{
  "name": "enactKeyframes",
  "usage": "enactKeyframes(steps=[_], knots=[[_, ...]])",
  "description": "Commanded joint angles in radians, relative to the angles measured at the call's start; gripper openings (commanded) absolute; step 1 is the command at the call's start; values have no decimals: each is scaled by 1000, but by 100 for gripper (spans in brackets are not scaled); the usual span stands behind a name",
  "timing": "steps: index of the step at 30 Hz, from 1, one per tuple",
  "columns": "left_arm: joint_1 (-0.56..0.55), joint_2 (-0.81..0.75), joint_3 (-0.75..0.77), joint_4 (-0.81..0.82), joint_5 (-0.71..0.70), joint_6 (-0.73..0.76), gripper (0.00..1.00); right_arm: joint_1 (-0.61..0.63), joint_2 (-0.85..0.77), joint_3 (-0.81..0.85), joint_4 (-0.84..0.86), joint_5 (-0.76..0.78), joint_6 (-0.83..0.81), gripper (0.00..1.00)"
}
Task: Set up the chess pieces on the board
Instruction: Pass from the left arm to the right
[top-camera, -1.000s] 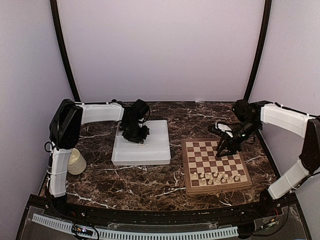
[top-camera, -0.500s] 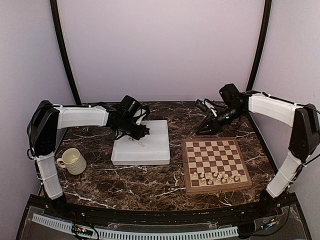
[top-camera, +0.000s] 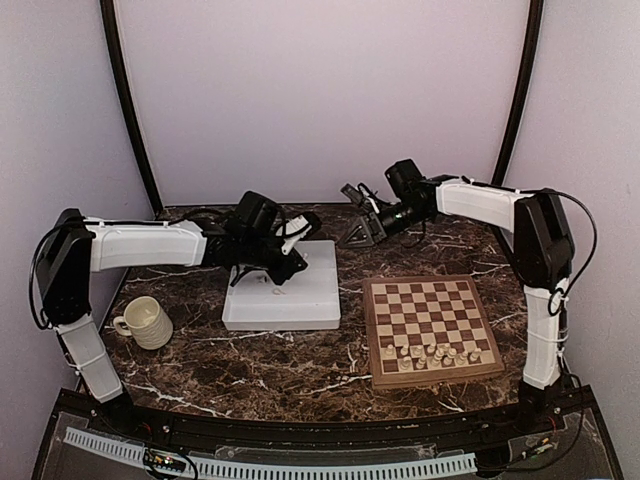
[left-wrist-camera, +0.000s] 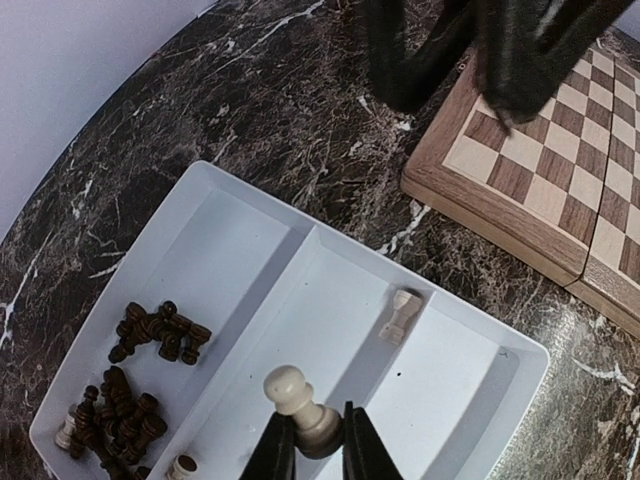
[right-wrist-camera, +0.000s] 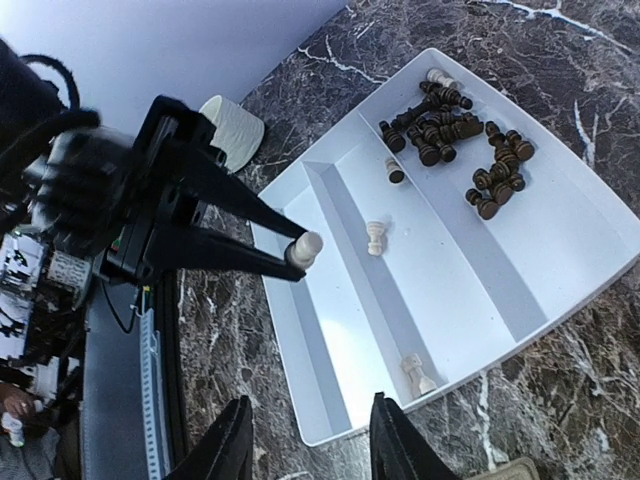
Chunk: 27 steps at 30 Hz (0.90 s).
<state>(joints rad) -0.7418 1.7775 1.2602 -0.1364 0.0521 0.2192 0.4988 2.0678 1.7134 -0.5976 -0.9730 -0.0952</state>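
I will next grab the upright cream pawn by its head (right-wrist-camera: 309, 244) with my right gripper, so the pawn's base stays free to stand on the board.
My left gripper (left-wrist-camera: 318, 442) is shut on a cream pawn (left-wrist-camera: 298, 402) and holds it well above the white tray (left-wrist-camera: 250, 260); in the top view it (top-camera: 284, 270) hangs over the tray's middle. In the tray lie several dark pieces (left-wrist-camera: 155, 335), a cream rook (left-wrist-camera: 402, 315) and other cream pieces (right-wrist-camera: 376, 237). My right gripper (right-wrist-camera: 310, 440) is open and empty, in the air beside the tray's far right corner (top-camera: 356, 231). The board (top-camera: 430, 300) lies to the right, with several cream pieces (top-camera: 430, 353) on its two near rows.
A cream ribbed mug (top-camera: 146, 322) stands on the marble table at the near left, beside the left arm. The tray (top-camera: 300, 300) sits left of the board. Dark curved posts rise at both back corners.
My right arm has swung away from the board, back and left to the tray's far corner. The left arm has risen, its gripper staying over the tray and uncovering the mug.
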Motion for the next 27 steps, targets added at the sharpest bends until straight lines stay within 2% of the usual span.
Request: enactKeyframes(steps=[1, 6, 15, 27], knots=[[-13, -83, -29, 46, 31, 76, 16, 21, 55, 84, 36, -135, 140, 44], [-34, -95, -26, 49, 41, 101, 16, 45, 97, 91, 98, -231, 236, 48], [-67, -86, 25, 26, 42, 115, 17, 66, 120, 71, 162, -279, 304, 46], [-81, -76, 47, 21, 29, 123, 17, 84, 123, 36, 179, -296, 322, 33]])
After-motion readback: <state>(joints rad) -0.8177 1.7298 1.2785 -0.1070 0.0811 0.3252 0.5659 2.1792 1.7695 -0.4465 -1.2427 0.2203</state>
